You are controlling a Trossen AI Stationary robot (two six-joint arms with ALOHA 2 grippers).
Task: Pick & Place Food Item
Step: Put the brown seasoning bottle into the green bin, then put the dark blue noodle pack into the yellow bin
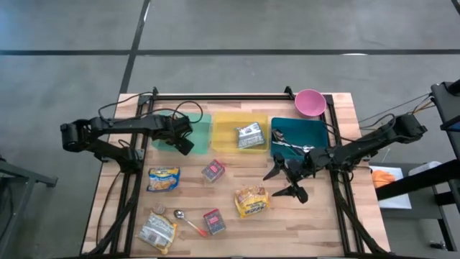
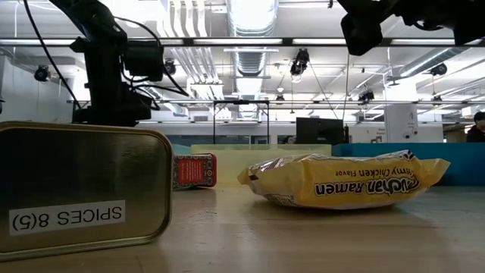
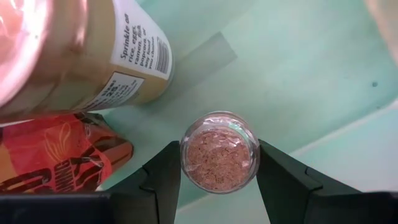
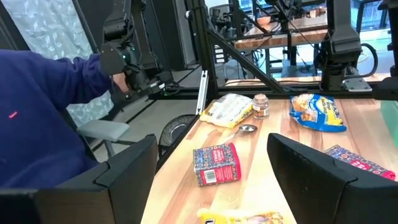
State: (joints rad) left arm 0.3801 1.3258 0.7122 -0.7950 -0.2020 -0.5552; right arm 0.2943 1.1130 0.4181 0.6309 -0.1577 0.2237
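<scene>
The small spice jar (image 3: pixel 219 159) sits low over the green bin's bottom in the left wrist view and would stand, so it is time for my left gripper to release it now.
My left gripper (image 1: pixel 185 143) hangs over the green bin (image 1: pixel 203 124), pointing steeply down, shut on a small glass spice jar (image 3: pixel 219 159) of reddish-brown powder. Inside the bin beside it lie a bigger labelled jar (image 3: pixel 127 59) and a red packet (image 3: pixel 56 155). My right gripper (image 1: pixel 291 181) is held level above the table in front of the teal bin (image 1: pixel 320 131), open with nothing between its fingers. Ramen packs (image 1: pixel 251 202) (image 1: pixel 164 178) and red boxes (image 1: pixel 213 170) lie on the wood. My left gripper pinches the small jar's round side wall (image 3: pixel 185 155) between its two fingers, one on each side. The fingers come from above, pointing down into the green bin. A round glass end faces the wrist camera. Whether the jar stands on the bin floor, I cannot tell.
A yellow bin (image 1: pixel 224 124) with a packet sits between the green and teal ones; a pink bowl (image 1: pixel 310 102) stands at the far right. A spoon (image 1: pixel 188 221), a third ramen pack (image 1: pixel 158 230) and a spice tin (image 2: pixel 76 189) lie near the front. A person's blue sleeve (image 4: pixel 37 112) shows beyond the table.
</scene>
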